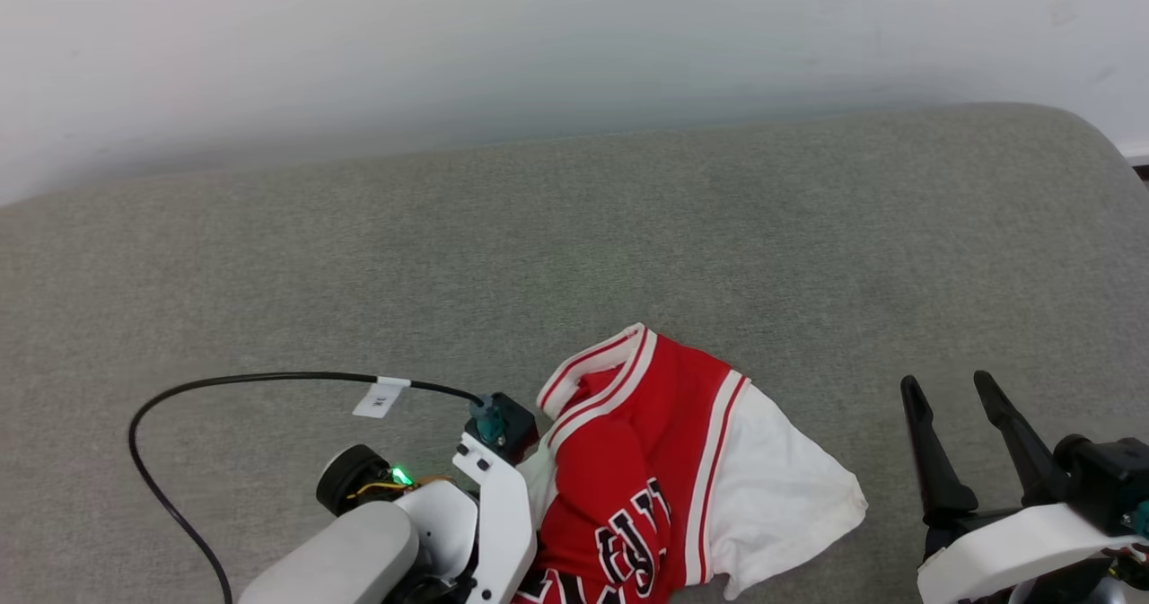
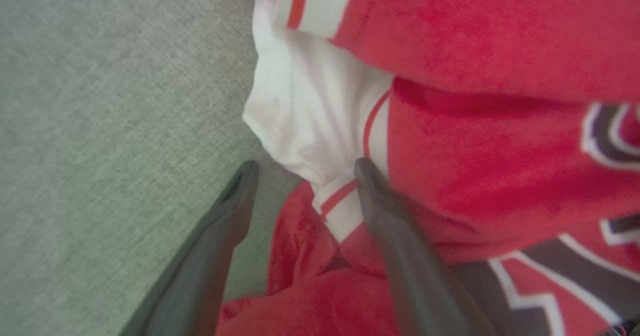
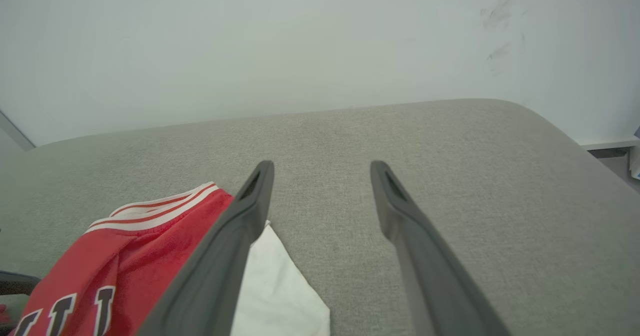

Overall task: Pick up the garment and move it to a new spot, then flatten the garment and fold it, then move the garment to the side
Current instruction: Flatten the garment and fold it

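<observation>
The robot's left gripper next needs to grab the white sleeve's edge [image 2: 304, 171], which sticks out as a fold while the garment's red body lies slack and crumpled.
The garment [image 1: 664, 460], a red jersey with white sleeves, striped trim and black white-outlined letters, lies crumpled at the near middle of the grey cushion [image 1: 574, 245]. My left wrist [image 1: 492, 469] points down at the garment's left edge, hiding its fingers in the head view. In the left wrist view my left gripper [image 2: 305, 168] is open, its fingers straddling a white sleeve fold with striped trim of the garment [image 2: 475, 141]; the right-hand finger rests against the cloth. My right gripper [image 1: 951, 389] stands open to the right of the garment, holding nothing. From the right wrist, that gripper [image 3: 322, 168] is over bare cushion, with the garment [image 3: 125, 256] at the lower left.
A black cable [image 1: 224, 381] with a white tag [image 1: 381, 398] loops over the cushion left of my left arm. A white wall [image 1: 574, 39] rises behind the cushion. The cushion's rounded right corner [image 1: 1091, 137] drops off toward a floor edge [image 3: 607, 149].
</observation>
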Controlling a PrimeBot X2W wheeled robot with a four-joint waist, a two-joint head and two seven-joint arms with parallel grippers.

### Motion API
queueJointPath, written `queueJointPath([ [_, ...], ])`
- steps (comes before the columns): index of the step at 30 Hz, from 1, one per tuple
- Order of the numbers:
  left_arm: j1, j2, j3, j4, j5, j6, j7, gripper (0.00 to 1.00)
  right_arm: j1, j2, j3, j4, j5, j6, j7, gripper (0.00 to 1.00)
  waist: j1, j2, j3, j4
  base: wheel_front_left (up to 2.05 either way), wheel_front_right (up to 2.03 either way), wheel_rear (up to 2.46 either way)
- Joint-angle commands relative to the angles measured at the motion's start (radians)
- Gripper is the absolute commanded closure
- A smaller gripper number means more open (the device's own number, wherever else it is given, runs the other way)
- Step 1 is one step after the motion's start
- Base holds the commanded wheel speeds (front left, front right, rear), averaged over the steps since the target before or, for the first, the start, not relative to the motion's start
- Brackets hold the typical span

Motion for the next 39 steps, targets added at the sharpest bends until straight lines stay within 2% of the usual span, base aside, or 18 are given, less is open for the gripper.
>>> queueJointPath([
  [1,-0.005,-0.01,-0.01,0.008,-0.014,-0.014,0.019,0.0,-0.014,0.001,0.0,0.005,0.0,0.0,-0.008,0.0,0.0,0.0,0.008,-0.013,0.0,0.0,0.0],
  [2,-0.005,-0.013,-0.019,0.016,-0.017,-0.023,0.032,0.09,-0.016,0.001,-0.001,0.01,0.002,0.0,-0.01,0.0,0.0,0.0,0.008,-0.016,0.0,0.0,0.0],
  [3,-0.001,-0.018,-0.028,0.02,-0.026,-0.031,0.044,0.55,-0.018,0.001,-0.003,0.015,0.003,0.0,-0.011,0.0,0.0,0.0,0.008,-0.018,0.0,0.0,0.0],
  [4,0.002,-0.022,-0.032,0.022,-0.031,-0.035,0.05,0.93,-0.019,0.001,-0.005,0.018,0.004,0.0,-0.013,0.0,0.0,0.0,0.007,-0.018,0.0,0.0,0.0],
  [5,0.004,-0.023,-0.035,0.021,-0.03,-0.037,0.052,1.0,-0.02,0.001,-0.007,0.021,0.005,0.0,-0.015,0.0,0.0,0.0,0.007,-0.019,0.0,0.0,0.0],
  [9,-0.008,-0.02,-0.025,0.0,-0.005,-0.018,0.012,1.0,-0.017,0.001,-0.016,0.03,0.009,0.0,-0.018,0.0,0.0,0.0,-0.003,-0.008,0.0,0.0,0.0],
  [13,-0.033,0.004,0.012,-0.064,0.043,0.036,-0.066,1.0,-0.01,0.001,-0.024,0.028,0.011,0.0,-0.02,0.0,0.0,0.0,-0.019,0.017,0.0,0.0,0.0],
  [20,0.036,0.096,0.151,-0.213,0.053,0.207,-0.183,1.0,0.004,0.001,-0.038,0.013,0.011,0.0,-0.015,0.0,0.0,0.0,-0.035,0.061,0.0,0.0,0.0],
  [24,0.155,0.144,0.258,-0.235,-0.023,0.315,-0.229,1.0,0.003,0.001,-0.039,0.006,0.013,0.0,-0.012,0.0,0.0,0.0,-0.031,0.073,0.0,0.0,0.0],
  [26,0.236,0.148,0.297,-0.223,-0.077,0.351,-0.246,1.0,0.0,0.001,-0.037,0.004,0.014,0.0,-0.013,0.0,0.0,0.0,-0.027,0.074,0.0,0.0,0.0],
  [30,0.375,0.127,0.345,-0.162,-0.174,0.376,-0.28,1.0,-0.004,0.001,-0.035,0.004,0.015,0.0,-0.014,0.0,0.0,0.0,-0.02,0.07,0.0,0.0,0.0],
  [33,0.428,0.096,0.353,-0.116,-0.213,0.36,-0.308,1.0,-0.005,0.001,-0.038,0.003,0.016,0.0,-0.015,0.0,0.0,0.0,-0.018,0.069,0.0,0.0,0.0],
  [34,0.436,0.085,0.353,-0.105,-0.216,0.357,-0.32,0.88,-0.006,0.001,-0.039,0.001,0.015,0.0,-0.016,0.0,0.0,0.0,-0.019,0.069,0.0,0.0,0.0],
  [35,0.439,0.073,0.353,-0.101,-0.217,0.353,-0.334,0.02,-0.007,0.001,-0.04,0.0,0.013,0.0,-0.016,0.0,0.0,0.0,-0.02,0.07,0.0,0.0,0.0],
  [39,0.433,0.057,0.37,-0.101,-0.195,0.363,-0.405,0.0,-0.001,0.001,-0.038,-0.002,0.004,0.0,-0.01,0.0,0.0,0.0,-0.044,0.07,0.0,0.0,0.0],
])
